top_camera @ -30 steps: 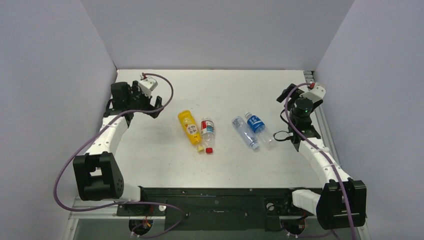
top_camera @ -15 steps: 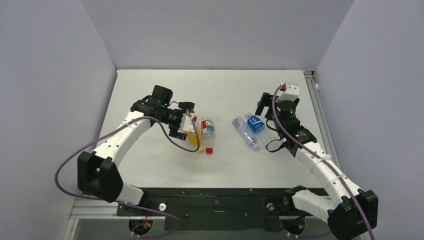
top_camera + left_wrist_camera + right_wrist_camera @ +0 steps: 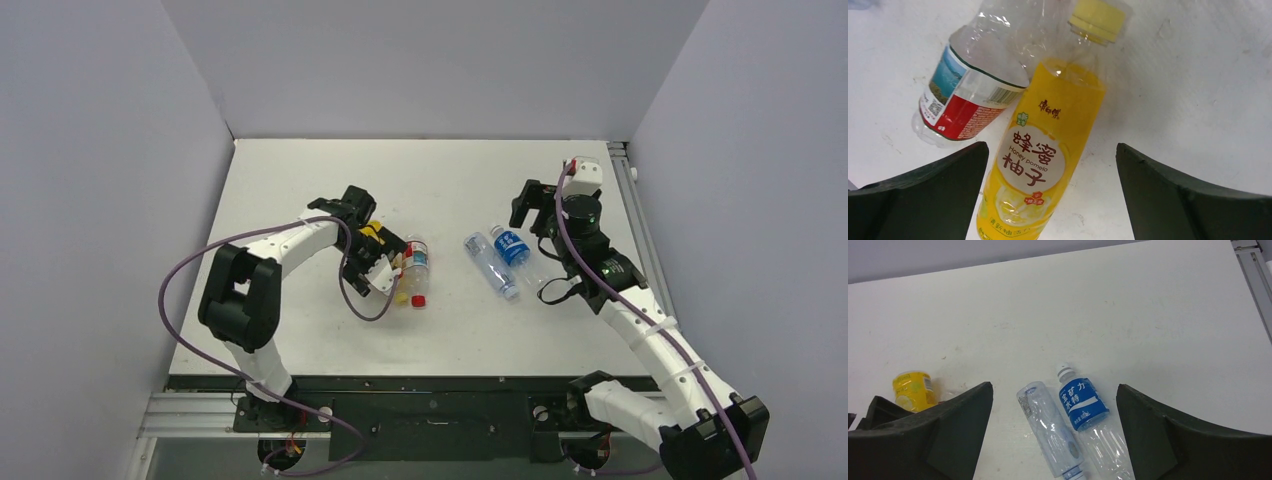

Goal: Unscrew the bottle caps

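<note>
I have my left gripper's fingers above the yellow bottle's sides. I need to lower my left gripper first and then close it on the yellow bottle.
Four bottles lie flat on the white table [image 3: 300, 330]. The yellow juice bottle [image 3: 1048, 145] has its yellow cap [image 3: 1098, 17] on. Against it lies the red-white label bottle [image 3: 968, 95], red cap [image 3: 419, 299] toward the near edge. My left gripper [image 3: 1052, 147] hangs open over the yellow bottle's lower body, one finger on each side and none pressing it. To the right, the plain clear bottle [image 3: 1048, 432] and the blue-label bottle [image 3: 1083, 400] with its white cap [image 3: 1064, 371] lie side by side. My right gripper [image 3: 1054, 386] is open above them and holds nothing.
Grey walls close the table on the left, back and right. A metal rail [image 3: 640, 240] runs along the right edge. The left arm's purple cable [image 3: 190, 270] loops over the left part of the table. The black base bar [image 3: 420, 395] lies along the near edge.
The left arm has swung from the back left to above the yellow bottle. The right arm has moved inward toward the blue-label bottle. Both grippers stayed open and the bottles did not move.
</note>
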### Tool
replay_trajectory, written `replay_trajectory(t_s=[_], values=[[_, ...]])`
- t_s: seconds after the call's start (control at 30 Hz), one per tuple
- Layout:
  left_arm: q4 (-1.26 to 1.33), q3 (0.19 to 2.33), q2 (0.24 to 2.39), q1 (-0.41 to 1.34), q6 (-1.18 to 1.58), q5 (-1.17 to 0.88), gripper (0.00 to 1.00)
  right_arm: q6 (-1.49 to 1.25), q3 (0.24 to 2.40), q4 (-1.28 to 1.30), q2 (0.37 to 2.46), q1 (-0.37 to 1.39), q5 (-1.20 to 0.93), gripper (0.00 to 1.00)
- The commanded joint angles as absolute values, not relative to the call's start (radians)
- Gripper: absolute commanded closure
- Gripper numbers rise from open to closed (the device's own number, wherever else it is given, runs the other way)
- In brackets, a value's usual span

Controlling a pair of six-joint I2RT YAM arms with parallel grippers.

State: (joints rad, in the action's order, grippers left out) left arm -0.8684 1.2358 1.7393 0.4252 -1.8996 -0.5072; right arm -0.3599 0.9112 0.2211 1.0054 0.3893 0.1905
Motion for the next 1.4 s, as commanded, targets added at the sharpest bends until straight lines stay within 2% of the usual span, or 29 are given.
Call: replay_trajectory(t_s=[0.0,0.03,0.2,0.27,0.37,0.53,0.63,0.93,1.23,1.37], values=[[-0.906,1.311,1.794,0.435,-2.017,-0.421,0.02,-0.369,0.973,0.245,1.028,0.408,0.167,0.12],[-0.905,1.316,1.802,0.438,-2.015,-0.411,0.0,-0.371,0.977,0.245,1.032,0.414,0.165,0.12],[-0.874,1.306,1.834,0.44,-1.995,-0.377,0.15,-0.38,1.0,0.251,1.065,0.463,0.162,0.12],[-0.849,1.284,1.829,0.442,-1.982,-0.375,0.23,-0.383,1.01,0.255,1.08,0.486,0.163,0.12],[-0.817,1.249,1.813,0.445,-1.947,-0.372,0.41,-0.391,1.023,0.256,1.099,0.521,0.174,0.12],[-0.756,1.189,1.732,0.442,-1.781,-0.404,0.6,-0.408,1.043,0.248,1.117,0.565,0.175,0.12],[-0.748,1.173,1.663,0.442,-1.67,-0.44,0.69,-0.411,1.071,0.255,1.141,0.58,0.163,0.12],[-0.692,1.208,1.365,0.429,-1.112,-0.62,0.68,-0.438,1.27,0.282,1.213,0.637,0.084,0.12],[-0.233,1.123,1.07,0.432,-0.375,-0.648,0.69,-0.5,1.451,0.252,1.258,0.761,0.069,0.12],[-0.126,1.099,1.05,0.434,-0.242,-0.621,0.72,-0.525,1.466,0.233,1.258,0.807,0.08,0.12]])
